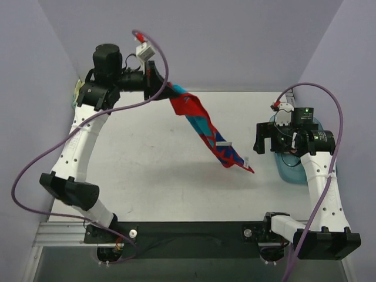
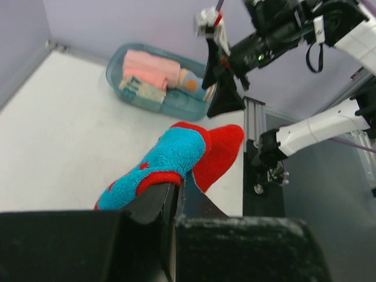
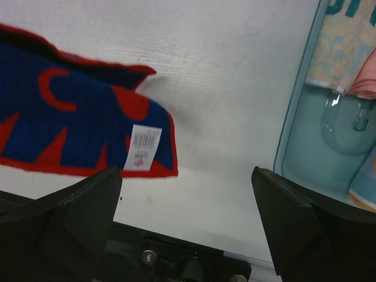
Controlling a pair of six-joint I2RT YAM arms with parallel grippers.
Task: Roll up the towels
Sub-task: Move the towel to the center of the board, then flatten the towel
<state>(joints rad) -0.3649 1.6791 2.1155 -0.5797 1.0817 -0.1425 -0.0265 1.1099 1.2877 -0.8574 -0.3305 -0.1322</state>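
I need to grab the red towel's low corner beside the white label (image 3: 142, 147) with my right gripper next, to stretch the towel flat and fold it for rolling.
My left gripper (image 1: 160, 82) is shut on the top corner of the red towel with the blue pattern (image 1: 202, 126) and holds it high at the back left. The towel hangs stretched diagonally toward the right, its lower corner close to the table. In the left wrist view the cloth (image 2: 170, 155) bunches out of the closed left gripper (image 2: 176, 188). My right gripper (image 1: 264, 144) is open beside the towel's low end. In the right wrist view the towel (image 3: 70, 123) and its white label (image 3: 142, 147) lie just beyond the empty right gripper (image 3: 188, 200). A pale yellow towel with teal marks (image 2: 141, 88) lies in the tray.
The light blue plastic tray (image 1: 288, 173) sits at the table's right edge under my right arm. Its rim (image 3: 294, 135) shows in the right wrist view. Pink cloths (image 2: 153, 64) also lie inside it. Purple walls close in the table at the back and sides.
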